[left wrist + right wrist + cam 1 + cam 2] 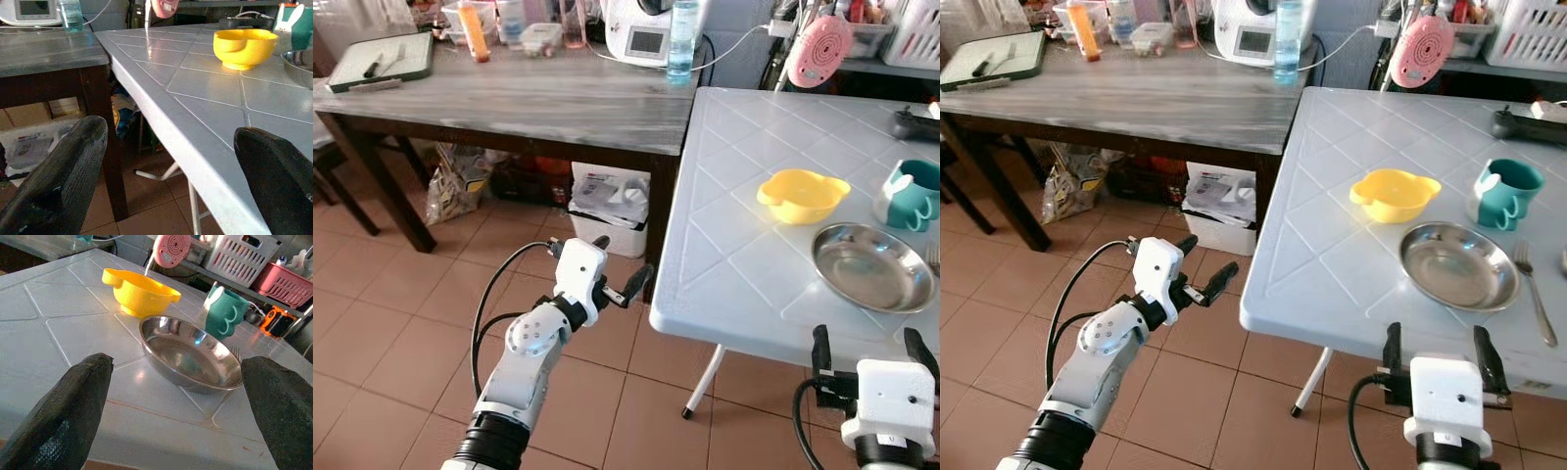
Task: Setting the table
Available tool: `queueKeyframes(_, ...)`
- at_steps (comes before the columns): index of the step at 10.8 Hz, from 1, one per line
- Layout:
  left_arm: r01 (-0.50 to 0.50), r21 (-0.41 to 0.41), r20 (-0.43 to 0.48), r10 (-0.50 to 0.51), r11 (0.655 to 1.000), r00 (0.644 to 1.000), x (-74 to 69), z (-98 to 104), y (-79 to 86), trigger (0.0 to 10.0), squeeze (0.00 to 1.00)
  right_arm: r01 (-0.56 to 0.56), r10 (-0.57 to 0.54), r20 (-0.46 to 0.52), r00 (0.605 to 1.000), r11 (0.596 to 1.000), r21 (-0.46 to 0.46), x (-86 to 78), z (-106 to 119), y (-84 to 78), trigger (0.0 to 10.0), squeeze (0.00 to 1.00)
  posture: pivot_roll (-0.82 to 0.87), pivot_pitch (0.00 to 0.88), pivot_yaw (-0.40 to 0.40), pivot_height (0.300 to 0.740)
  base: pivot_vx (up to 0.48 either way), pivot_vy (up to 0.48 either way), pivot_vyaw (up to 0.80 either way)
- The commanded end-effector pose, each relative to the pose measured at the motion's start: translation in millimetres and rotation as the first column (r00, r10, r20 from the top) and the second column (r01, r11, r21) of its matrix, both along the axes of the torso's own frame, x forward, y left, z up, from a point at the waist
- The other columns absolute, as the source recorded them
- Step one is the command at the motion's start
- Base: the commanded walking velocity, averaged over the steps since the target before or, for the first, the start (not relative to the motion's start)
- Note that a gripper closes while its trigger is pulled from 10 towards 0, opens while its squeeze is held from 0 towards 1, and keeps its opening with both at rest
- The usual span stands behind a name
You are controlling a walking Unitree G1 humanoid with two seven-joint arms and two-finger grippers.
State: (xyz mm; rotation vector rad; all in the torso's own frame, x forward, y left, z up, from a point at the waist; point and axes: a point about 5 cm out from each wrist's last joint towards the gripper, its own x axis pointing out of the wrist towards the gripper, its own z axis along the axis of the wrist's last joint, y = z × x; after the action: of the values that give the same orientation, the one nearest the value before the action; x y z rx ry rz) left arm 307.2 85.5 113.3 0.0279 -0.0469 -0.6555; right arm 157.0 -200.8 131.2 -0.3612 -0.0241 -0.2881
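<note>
Next, my right gripper grabs the steel plate (188,355) by its rim (190,385) to set the table.
On the white plastic table (1332,245) stand a yellow bowl (1394,195), a steel plate (1457,265), a teal mug (1503,192) and a fork (1535,291) to the plate's right. My right gripper (1438,360) is open at the table's near edge, just in front of the steel plate (188,355), with nothing between its fingers. My left gripper (1203,268) is open too, held over the floor to the left of the table, above the level of its top. Beyond it lie the table edge (161,117) and the yellow bowl (243,47).
A grey wooden table (509,98) adjoins on the left, carrying a tray, bottles and an appliance. A white bin (607,211) and bags sit under it. A pink fan (819,51) and baskets stand behind. A black object (1528,125) lies at the white table's far edge. Tiled floor (391,323) is open on the left.
</note>
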Motion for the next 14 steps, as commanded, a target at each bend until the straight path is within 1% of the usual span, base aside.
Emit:
queueKeyframes(1, 0.004, 0.002, -0.006, -0.004, 1.000, 1.000, -1.1, -1, -0.7, 10.0, 0.00, 0.009, -0.009, -0.001, 1.000, 1.000, -0.003, -0.9, 0, -0.9, 10.0, 0.00, -0.04, 0.090, 0.030, 0.740, 0.000, -0.480, 0.00)
queueKeyframes(7, 0.004, 0.002, -0.017, -0.004, 1.000, 1.000, -1.2, -4, -2.1, 10.0, 0.00, 0.000, 0.000, 0.014, 1.000, 1.000, 0.025, 4.9, 2, 0.5, 10.0, 0.00, -0.05, 0.090, 0.030, 0.740, 0.000, -0.480, 0.00)
queueKeyframes(8, 0.000, 0.007, -0.014, 0.000, 1.000, 1.000, -0.6, -3, -1.3, 10.0, 0.00, -0.003, 0.002, 0.017, 1.000, 1.000, 0.030, 6.5, 3, 0.6, 10.0, 0.00, -0.05, 0.090, 0.030, 0.740, 0.000, 0.000, 0.00)
queueKeyframes(9, 0.000, 0.007, -0.013, 0.000, 1.000, 1.000, -0.2, -3, -0.8, 10.0, 0.00, 0.006, -0.007, 0.017, 1.000, 0.999, 0.054, 7.2, 3, 0.1, 10.0, 0.00, -0.05, 0.090, 0.030, 0.740, 0.000, 0.000, 0.00)
queueKeyframes(10, 0.004, 0.000, -0.016, -0.004, 1.000, 1.000, 0.8, -2, -0.1, 10.0, 0.00, 0.035, -0.036, 0.001, 0.999, 0.992, 0.118, 8.4, 0, -2.3, 10.0, 0.00, -0.05, 0.089, 0.029, 0.740, 0.000, 0.000, 0.00)
queueKeyframes(11, 0.014, 0.000, -0.015, -0.014, 1.000, 1.000, 1.2, -1, 0.6, 10.0, 0.00, 0.041, -0.041, -0.002, 0.999, 0.986, 0.164, 9.6, -1, -3.0, 10.0, 0.00, -0.05, 0.090, 0.027, 0.740, 0.000, 0.000, 0.00)
queueKeyframes(12, 0.099, -0.002, -0.025, -0.099, 0.995, 0.995, 1.7, 2, 0.9, 10.0, 0.00, 0.029, -0.030, 0.002, 1.000, 0.982, 0.185, 14.2, 2, -2.7, 10.0, 0.00, -0.05, 0.091, 0.027, 0.740, 0.000, 0.000, 0.00)
queueKeyframes(13, 0.130, 0.004, -0.034, -0.129, 0.992, 0.991, 2.4, 3, 0.9, 10.0, 0.00, 0.025, -0.028, 0.015, 0.999, 0.980, 0.198, 15.5, 4, -2.1, 10.0, 0.00, -0.05, 0.091, 0.027, 0.740, 0.000, 0.000, 0.00)
queueKeyframes(14, 0.174, 0.019, -0.028, -0.174, 0.985, 0.984, 3.2, 6, 0.6, 10.0, 0.00, 0.021, -0.025, 0.010, 1.000, 0.971, 0.238, 17.4, 4, -1.5, 10.0, 0.00, -0.05, 0.091, 0.027, 0.740, 0.000, 0.000, 0.00)
